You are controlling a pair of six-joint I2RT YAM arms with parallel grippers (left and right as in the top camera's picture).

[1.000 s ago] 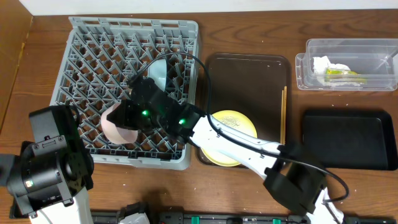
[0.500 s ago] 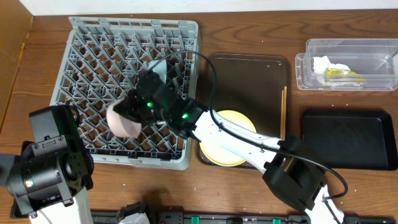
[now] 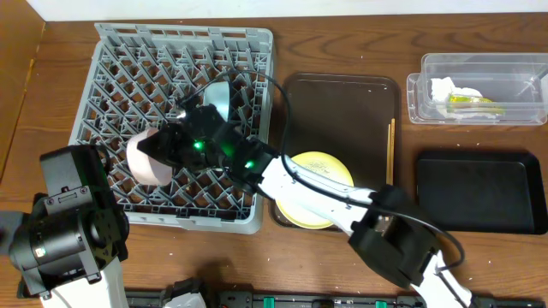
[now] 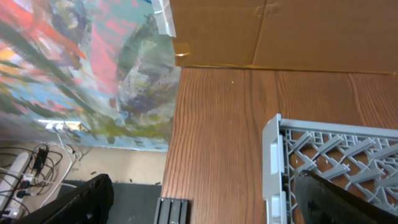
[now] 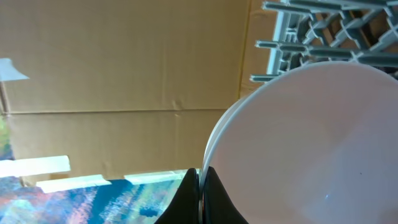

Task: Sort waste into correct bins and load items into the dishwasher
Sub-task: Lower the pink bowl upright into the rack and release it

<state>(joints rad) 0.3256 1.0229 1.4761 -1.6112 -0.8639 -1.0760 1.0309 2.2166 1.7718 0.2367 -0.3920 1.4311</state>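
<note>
The pink bowl's lower edge (image 3: 134,162) is slanted above the rack's wires, so the robot needs to lower and straighten the bowl before its right gripper lets go of it.
My right gripper (image 5: 200,198) is shut on the rim of the small pink bowl (image 5: 311,143). It holds the pink bowl tilted over the left middle of the grey dishwasher rack (image 3: 128,77). In the overhead view the pink bowl sits just left of the right gripper (image 3: 169,147). A light blue bowl (image 3: 219,98) stands on edge among the rack's pegs. The yellow plate (image 3: 324,164) lies on the brown tray, partly under the right arm. The chopsticks (image 3: 391,158) lie along that tray's right rim. My left gripper (image 4: 205,211) hangs open and empty by the rack's corner (image 4: 273,162).
The dark brown serving tray (image 3: 342,103) lies right of the rack. At the far right, the clear tub (image 3: 514,68) holds a white napkin (image 3: 445,87) and a green wrapper (image 3: 467,101). The black tray (image 3: 479,192) lies below it. The left arm's base (image 3: 68,235) fills the lower left.
The right gripper has carried the pink bowl leftward and slightly up across the rack. The left arm has not moved.
</note>
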